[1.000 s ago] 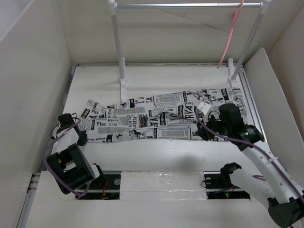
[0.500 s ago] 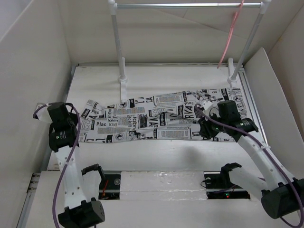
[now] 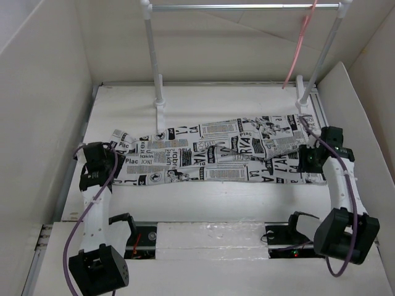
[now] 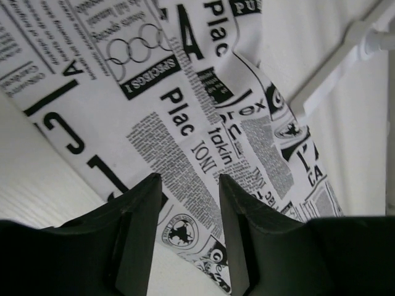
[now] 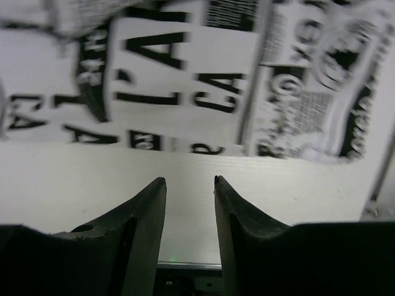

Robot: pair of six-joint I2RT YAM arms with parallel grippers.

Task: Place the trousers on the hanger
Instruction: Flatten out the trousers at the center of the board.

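Observation:
I need to grab the trousers' near corner (image 3: 319, 179) at the waist end with my right gripper next, so that the trousers can fold lengthwise for the hanger (image 3: 301, 43).
The trousers (image 3: 203, 154) lie flat across the table, leg ends to the left and waist to the right. The pale pink hanger (image 3: 301, 43) hangs from the rack's silver bar at the upper right. My left gripper (image 3: 102, 168) is raised over the leg ends. In the left wrist view it (image 4: 188, 179) is open, with the printed cloth (image 4: 185, 105) under its fingers. My right gripper (image 3: 308, 161) is at the waist end. In the right wrist view it (image 5: 189, 180) is open and empty over bare table, just off the cloth's edge (image 5: 185, 80).
The rack's white posts (image 3: 154, 68) and silver bar (image 3: 241, 7) stand behind the trousers; one post foot shows in the left wrist view (image 4: 333, 68). White walls close in on the left and right (image 3: 352, 111). A metal rail (image 5: 185, 266) runs along the table's edge.
My left arm has swung up with its gripper at the leg ends. My right gripper has moved right, off the middle of the cloth to the waist end.

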